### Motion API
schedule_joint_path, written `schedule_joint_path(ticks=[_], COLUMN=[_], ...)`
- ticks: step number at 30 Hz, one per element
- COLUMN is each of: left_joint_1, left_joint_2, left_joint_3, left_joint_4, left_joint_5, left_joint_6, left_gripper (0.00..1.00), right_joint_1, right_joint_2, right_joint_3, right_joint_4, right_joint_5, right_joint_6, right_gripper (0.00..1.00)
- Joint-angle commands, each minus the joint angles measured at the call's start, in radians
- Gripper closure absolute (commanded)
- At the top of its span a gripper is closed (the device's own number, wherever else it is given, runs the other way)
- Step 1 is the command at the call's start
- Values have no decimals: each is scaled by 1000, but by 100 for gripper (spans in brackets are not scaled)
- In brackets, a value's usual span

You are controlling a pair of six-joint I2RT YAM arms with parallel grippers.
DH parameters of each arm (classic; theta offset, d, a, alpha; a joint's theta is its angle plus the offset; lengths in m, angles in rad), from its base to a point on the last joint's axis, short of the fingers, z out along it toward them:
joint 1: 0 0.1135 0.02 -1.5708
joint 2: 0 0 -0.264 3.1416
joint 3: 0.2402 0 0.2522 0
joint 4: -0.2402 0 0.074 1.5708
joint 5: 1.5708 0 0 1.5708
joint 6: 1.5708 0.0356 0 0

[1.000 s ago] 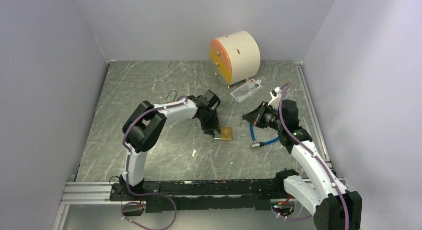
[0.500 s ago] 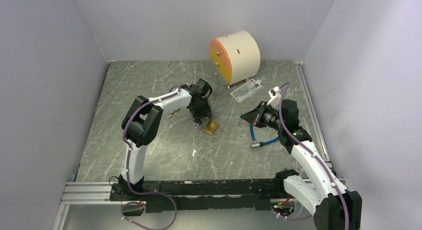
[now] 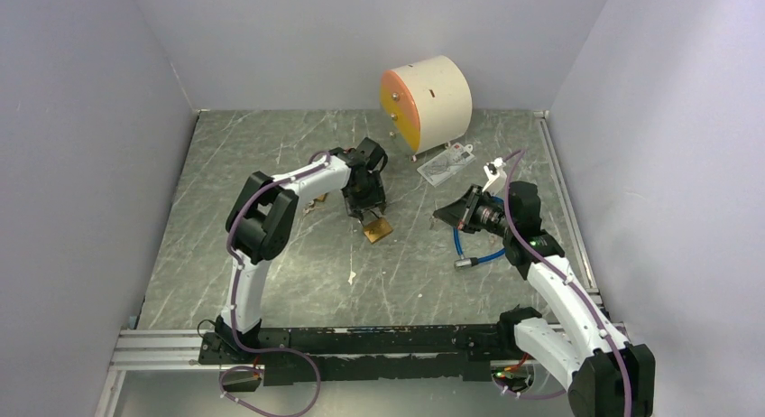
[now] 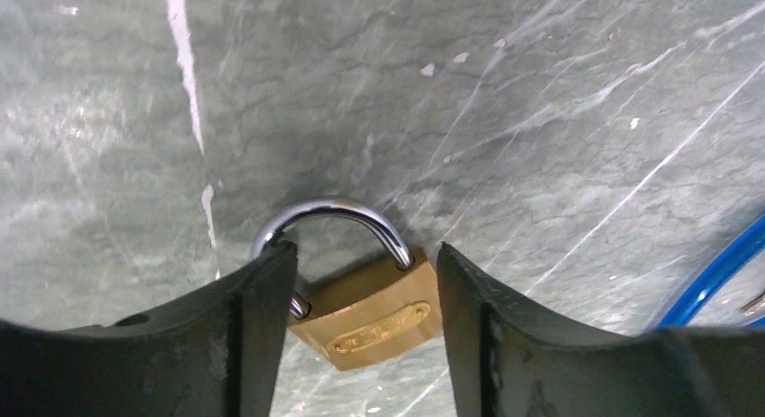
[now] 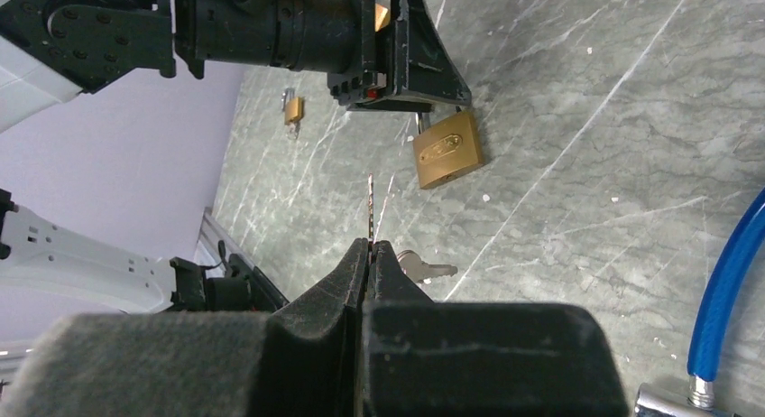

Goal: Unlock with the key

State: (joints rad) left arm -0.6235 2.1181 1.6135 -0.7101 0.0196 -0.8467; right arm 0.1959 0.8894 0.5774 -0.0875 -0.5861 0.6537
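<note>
My left gripper picks up the brass padlock by its steel shackle's leg (image 3: 364, 221) (image 4: 299, 302) next, which leaves the body's base free to set the padlock upright.
A brass padlock (image 3: 379, 229) with a steel shackle (image 4: 329, 211) lies on the grey table. My left gripper (image 3: 368, 213) stands over it. In the left wrist view its jaws stand open over the padlock (image 4: 374, 313): one finger (image 4: 244, 336) is by the shackle's leg and the other (image 4: 487, 336) by the body's corner. My right gripper (image 3: 446, 214) hovers to the right of the padlock. It is shut on a thin key whose blade (image 5: 371, 205) sticks out beyond the fingertips (image 5: 354, 254) towards the padlock (image 5: 447, 151).
A cream drum with an orange face (image 3: 424, 97) stands at the back, with a white card (image 3: 445, 164) in front of it. A blue cable lock (image 3: 478, 254) lies under my right arm. A loose key (image 5: 424, 269) and a small padlock (image 5: 291, 107) lie on the table.
My left gripper has moved back and to the left, taking the padlock with it, then turned a little. My right arm has barely moved.
</note>
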Motion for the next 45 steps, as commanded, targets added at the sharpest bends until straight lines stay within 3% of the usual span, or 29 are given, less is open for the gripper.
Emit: schedule_joint_path(ticks=[1,8,17,21,23,25,31,38,45], left_joint_1=[-2,-5,-10,-18,-22,-26,-42,-64,-104], left_joint_2=[-83,-4,147,185,180,154,-2,-276,-448], left_joint_3=[6,30,173,209,201,176,81,-167,-375], left_joint_4=[-69,-55,-187,-212,-201,-165,-62,151,342], left_joint_5=[-71,-54,-188,-207,-206,-195,-180,-177,-242], left_joint_6=[-61,-103,-170,-153,-138,-110,-25,2,49], left_gripper=[34,42,55,72,88,97,97,97,98], right_joint_1=[-4,-3,0,0,0,1,0,0,0], right_joint_2=[2,5,-7,-6,-5,-2,15,51,69], right_joint_3=[-8,-8,-13,-9,-8,-6,3,15,15], right_joint_4=[56,46,45,38,40,42,38,39,46], right_joint_5=[-18,-13,-9,-4,-4,-4,4,8,1], right_joint_6=[-8,-15,-13,-16,-15,-14,-15,-13,-2], right_gripper=[100,100,100,100,100,100,100,100,100])
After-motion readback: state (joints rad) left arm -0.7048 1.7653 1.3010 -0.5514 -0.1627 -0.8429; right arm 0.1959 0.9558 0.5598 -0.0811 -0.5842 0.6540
